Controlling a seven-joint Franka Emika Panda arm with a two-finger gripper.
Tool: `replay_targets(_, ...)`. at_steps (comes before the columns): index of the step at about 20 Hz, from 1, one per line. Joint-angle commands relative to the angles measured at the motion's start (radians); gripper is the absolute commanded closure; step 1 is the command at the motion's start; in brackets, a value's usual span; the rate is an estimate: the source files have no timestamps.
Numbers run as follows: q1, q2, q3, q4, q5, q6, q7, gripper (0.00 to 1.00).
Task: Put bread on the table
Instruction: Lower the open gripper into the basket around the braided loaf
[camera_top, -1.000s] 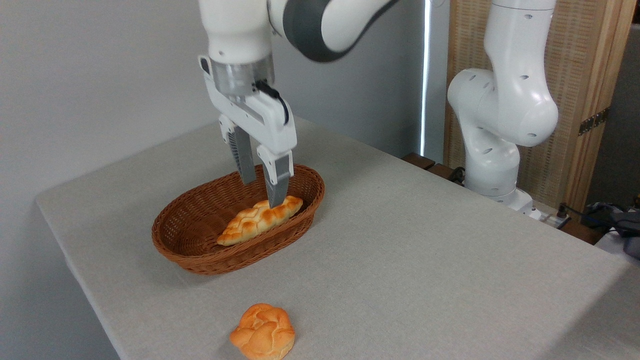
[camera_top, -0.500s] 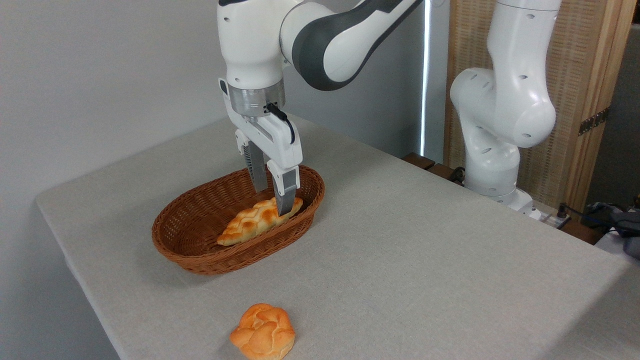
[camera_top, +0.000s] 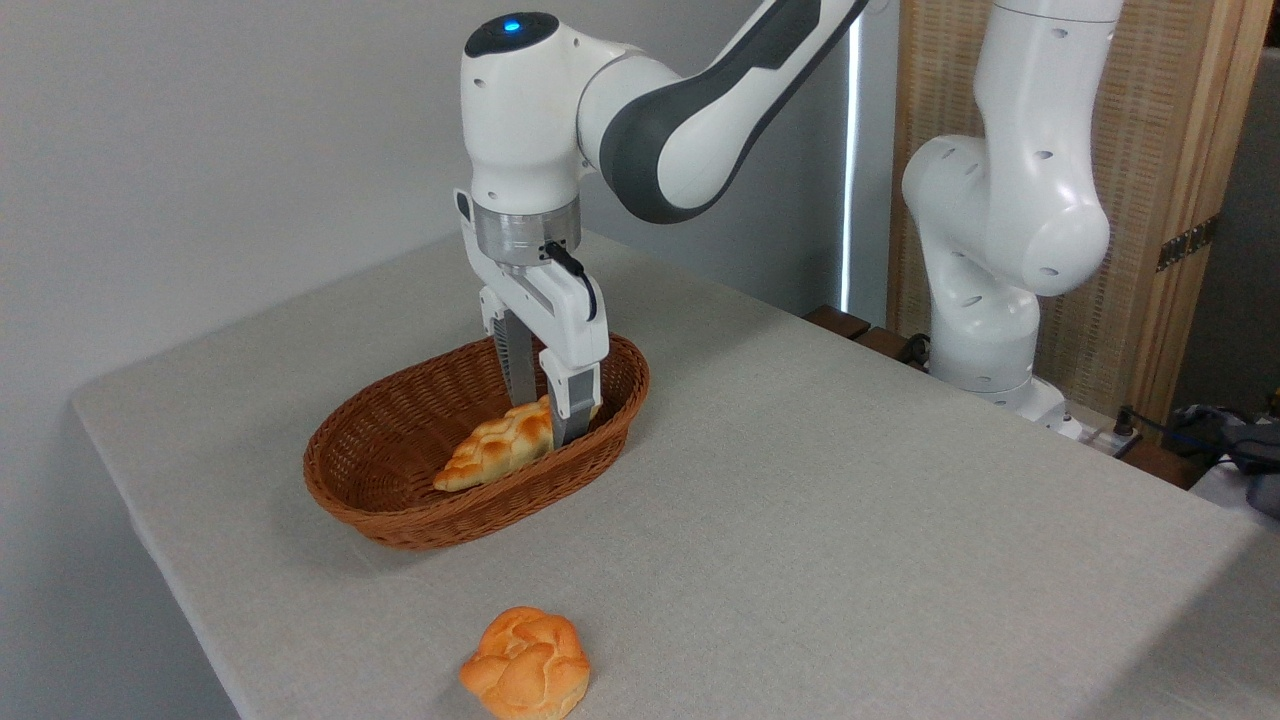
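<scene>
I need to grab the bread around its middle part with my gripper. Then I can put it on the tabletop.
The bread (camera_top: 493, 451), a golden braided loaf, lies along the front side of the brown wicker basket (camera_top: 400, 525) on the cloth-covered table (camera_top: 820, 500). My gripper (camera_top: 545, 420) points straight down into the basket. It is open, with one finger on each side of the loaf's right end. The near finger hides that end of the loaf. The fingers do not visibly squeeze the bread.
A round orange knotted bun (camera_top: 525, 663) sits near the table's front edge. The arm's white base (camera_top: 985, 340) stands at the back right corner, with cables and dark items (camera_top: 1230, 445) beyond the table's right edge. A grey wall runs behind the table.
The gripper has come down and slightly right into the basket, from above the loaf to straddling its right end. The bread and bun have not moved.
</scene>
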Motion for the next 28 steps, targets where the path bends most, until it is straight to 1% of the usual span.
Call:
replay_targets(1,-0.019,0.004,0.009,-0.019,0.001,0.06,-0.009,0.0)
replay_targets(5,-0.022,0.01,0.009,-0.031,0.001,0.066,-0.009,0.0)
replay_targets(7,-0.022,0.012,0.009,-0.034,0.001,0.069,-0.009,0.05)
replay_targets(8,-0.022,0.012,0.009,-0.036,0.001,0.067,-0.008,0.09)
replay_targets(9,-0.022,0.012,0.009,-0.036,0.001,0.067,-0.003,0.17)
replay_targets(10,-0.022,0.012,0.009,-0.039,0.001,0.067,-0.001,0.27)
replay_targets(11,-0.022,0.012,0.009,-0.039,0.001,0.067,-0.001,0.34)
replay_targets(12,-0.022,0.012,0.009,-0.039,0.001,0.067,-0.001,0.38)
replay_targets(13,-0.022,0.012,0.009,-0.039,0.001,0.067,0.0,0.44)
replay_targets(16,-0.02,0.012,0.009,-0.039,0.001,0.067,0.0,0.53)
replay_targets(17,-0.02,0.012,0.009,-0.039,0.0,0.067,0.0,0.54)
replay_targets(18,-0.02,0.015,0.009,-0.041,0.0,0.066,0.0,0.57)
replay_targets(20,-0.022,0.019,0.009,-0.039,0.0,0.063,0.005,0.59)
replay_targets(24,-0.02,0.018,0.009,-0.039,-0.003,0.06,0.005,0.61)
replay_targets(26,-0.02,0.018,0.009,-0.039,-0.003,0.06,0.005,0.64)
replay_targets(28,-0.022,0.018,0.009,-0.039,-0.003,0.058,0.005,0.64)
